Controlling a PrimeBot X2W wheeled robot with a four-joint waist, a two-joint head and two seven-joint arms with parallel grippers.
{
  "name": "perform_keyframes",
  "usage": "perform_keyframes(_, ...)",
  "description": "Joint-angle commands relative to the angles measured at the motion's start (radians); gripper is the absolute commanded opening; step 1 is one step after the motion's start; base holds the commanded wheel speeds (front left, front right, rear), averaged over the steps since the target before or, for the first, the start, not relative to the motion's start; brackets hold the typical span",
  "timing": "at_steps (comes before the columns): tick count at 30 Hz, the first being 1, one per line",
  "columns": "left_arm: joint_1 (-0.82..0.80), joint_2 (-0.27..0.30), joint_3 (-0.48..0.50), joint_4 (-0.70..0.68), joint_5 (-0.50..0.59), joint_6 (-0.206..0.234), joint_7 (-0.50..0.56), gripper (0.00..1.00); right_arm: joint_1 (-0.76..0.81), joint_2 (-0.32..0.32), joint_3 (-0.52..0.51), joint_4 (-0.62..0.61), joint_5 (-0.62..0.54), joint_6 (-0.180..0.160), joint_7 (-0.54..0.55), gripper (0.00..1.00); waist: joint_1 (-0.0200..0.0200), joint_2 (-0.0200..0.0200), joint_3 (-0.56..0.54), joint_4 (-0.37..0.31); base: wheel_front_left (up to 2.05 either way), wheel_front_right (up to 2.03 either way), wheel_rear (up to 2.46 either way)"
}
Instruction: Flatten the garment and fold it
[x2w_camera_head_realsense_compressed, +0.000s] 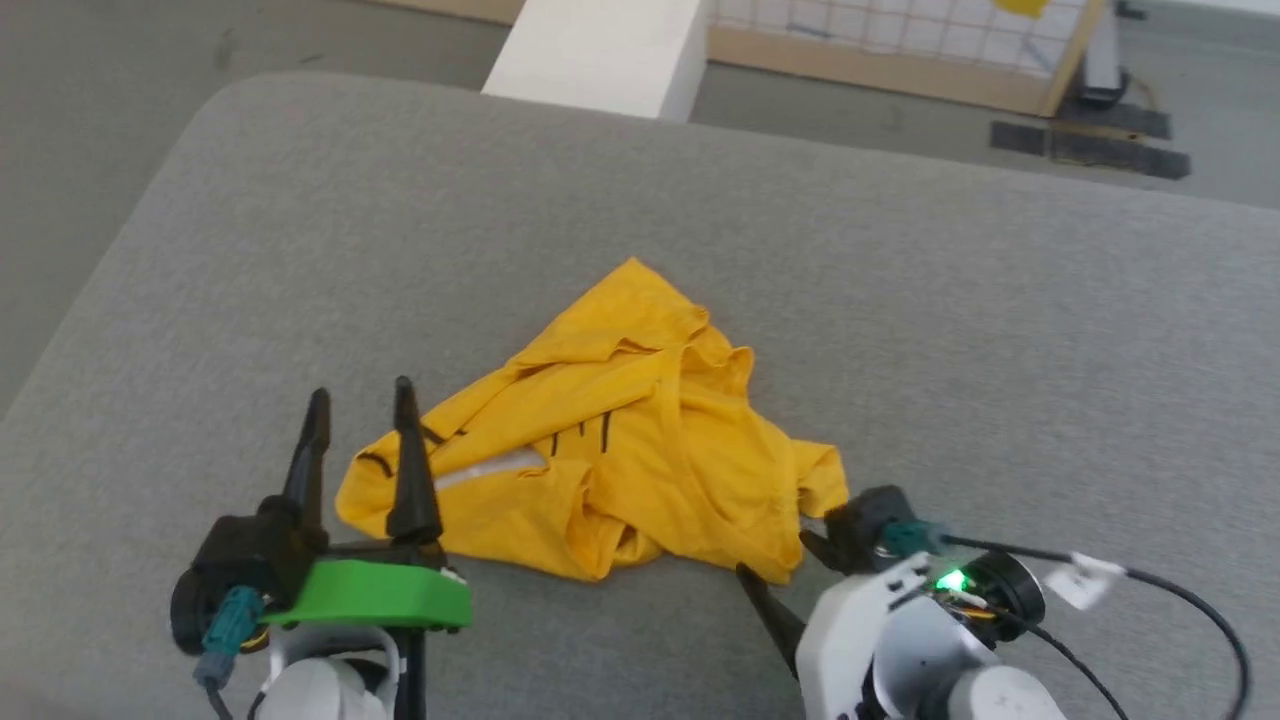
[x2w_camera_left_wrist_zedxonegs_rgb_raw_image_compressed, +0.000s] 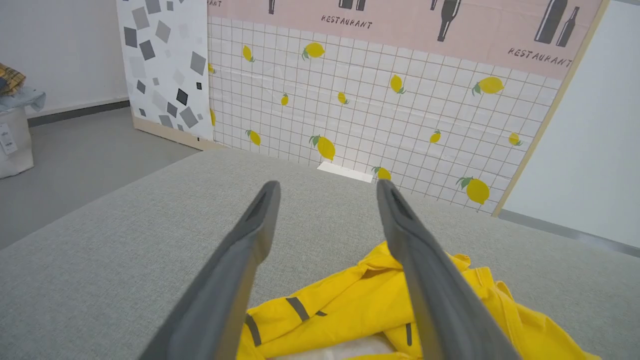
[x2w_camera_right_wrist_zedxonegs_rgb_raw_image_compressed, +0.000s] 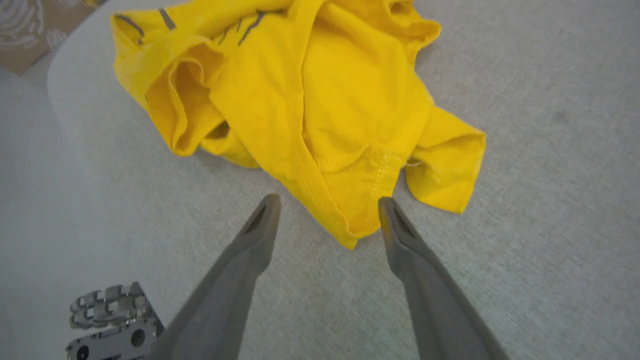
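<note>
Next, the right gripper takes hold of the crumpled shirt (x2w_camera_head_realsense_compressed: 600, 420) by its hemmed corner (x2w_camera_head_realsense_compressed: 780, 564) to start spreading it flat.
The garment (x2w_camera_head_realsense_compressed: 620, 440) is a bright yellow T-shirt with black stripes and a white patch, lying crumpled in a heap on the grey surface. My left gripper (x2w_camera_head_realsense_compressed: 360, 392) stands open at the heap's left edge, fingers apart with nothing held. In the left wrist view this gripper (x2w_camera_left_wrist_zedxonegs_rgb_raw_image_compressed: 327, 184) points over the garment (x2w_camera_left_wrist_zedxonegs_rgb_raw_image_compressed: 360, 300) toward the wall. My right gripper (x2w_camera_head_realsense_compressed: 775, 555) is open at the heap's near right corner. Seen from the right wrist, that gripper (x2w_camera_right_wrist_zedxonegs_rgb_raw_image_compressed: 327, 200) has a hemmed corner of the garment (x2w_camera_right_wrist_zedxonegs_rgb_raw_image_compressed: 320, 100) lying between its fingertips, ungripped.
The grey padded surface (x2w_camera_head_realsense_compressed: 900, 300) spreads wide around the heap. A white block (x2w_camera_head_realsense_compressed: 600, 50) stands past its far edge. Behind it is a lemon-patterned grid panel (x2w_camera_left_wrist_zedxonegs_rgb_raw_image_compressed: 375, 100). A bin of clothes (x2w_camera_left_wrist_zedxonegs_rgb_raw_image_compressed: 15, 125) sits on the floor at far left.
</note>
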Motion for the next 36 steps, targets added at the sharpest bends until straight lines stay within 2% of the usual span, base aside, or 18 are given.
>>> perform_keyframes(1, -0.018, -0.006, -0.007, 0.0, 0.01, -0.01, -0.004, 1.0, -0.03, -0.002, 0.004, 0.014, -0.03, -0.001, 0.043, 1.0, -0.0001, 0.0, 0.042, 0.051, 0.0, 0.0, 0.0)
perform_keyframes(4, -0.031, -0.009, -0.027, 0.008, 0.0, -0.014, -0.004, 1.0, -0.069, -0.002, 0.029, 0.049, -0.077, -0.001, 0.15, 1.0, -0.0001, 0.0, 0.058, 0.081, 0.0, 0.0, 0.0)
perform_keyframes(9, -0.042, -0.01, -0.067, 0.014, -0.042, 0.012, -0.004, 1.0, -0.106, -0.012, 0.038, 0.092, -0.099, -0.001, 0.264, 1.0, -0.0001, 0.0, 0.076, 0.11, 0.0, 0.0, 0.0)
perform_keyframes(10, -0.039, -0.01, -0.078, 0.027, -0.051, 0.021, -0.004, 1.0, -0.108, -0.011, 0.004, 0.099, -0.092, -0.001, 0.294, 0.0, -0.0001, 0.0, 0.077, 0.112, 0.0, 0.0, 0.0)
perform_keyframes(13, -0.033, -0.01, -0.076, 0.034, -0.052, 0.024, -0.004, 1.0, -0.113, -0.007, -0.077, 0.055, -0.084, -0.001, 0.218, 0.0, -0.0001, 0.0, 0.068, 0.099, 0.0, 0.0, 0.0)
perform_keyframes(17, -0.022, -0.01, -0.066, 0.048, -0.043, 0.02, -0.004, 1.0, -0.101, -0.003, -0.249, -0.036, -0.068, -0.001, 0.055, 0.0, -0.0001, 0.0, 0.039, 0.066, 0.0, 0.0, 0.0)
perform_keyframes(20, -0.017, -0.01, -0.058, 0.062, -0.03, 0.008, -0.004, 1.0, -0.069, -0.002, -0.391, -0.111, -0.055, -0.001, -0.002, 0.0, -0.0001, 0.0, 0.011, 0.032, 0.0, 0.0, 0.0)
perform_keyframes(21, -0.015, -0.01, -0.055, 0.069, -0.022, 0.0, -0.004, 1.0, -0.042, -0.002, -0.487, -0.158, -0.069, -0.001, -0.01, 0.0, -0.0001, 0.0, -0.006, 0.011, 0.0, 0.0, 0.0)
perform_keyframes(26, -0.009, -0.01, -0.055, 0.087, -0.001, -0.02, -0.004, 1.0, 0.05, -0.002, -0.711, -0.231, -0.101, -0.001, 0.057, 0.0, -0.0001, 0.0, -0.04, -0.04, 0.0, 0.0, 0.0)
perform_keyframes(31, -0.004, -0.01, -0.064, 0.101, 0.011, -0.038, -0.004, 1.0, 0.144, -0.002, -0.791, -0.18, -0.062, -0.001, 0.202, 0.0, -0.0001, 0.0, -0.047, -0.085, 0.0, 0.0, 0.0)
perform_keyframes(32, -0.004, -0.01, -0.068, 0.104, 0.014, -0.042, -0.004, 1.0, 0.156, -0.002, -0.791, -0.164, -0.041, -0.001, 0.219, 0.04, -0.0001, 0.0, -0.047, -0.094, 0.0, 0.0, 0.0)
perform_keyframes(33, -0.005, -0.01, -0.071, 0.106, 0.015, -0.046, -0.004, 1.0, 0.164, -0.002, -0.786, -0.154, -0.027, -0.001, 0.223, 0.38, -0.0001, 0.0, -0.046, -0.101, 0.0, 0.0, 0.0)
perform_keyframes(34, -0.008, -0.01, -0.076, 0.109, 0.017, -0.051, -0.005, 1.0, 0.168, -0.002, -0.781, -0.146, -0.011, -0.001, 0.211, 1.0, -0.0001, 0.0, -0.046, -0.11, 0.0, 0.0, 0.0)
perform_keyframes(36, -0.017, -0.01, -0.093, 0.115, 0.025, -0.062, -0.005, 1.0, 0.165, -0.002, -0.767, -0.139, 0.021, -0.001, 0.149, 1.0, -0.0001, 0.0, -0.048, -0.127, 0.0, 0.0, 0.0)
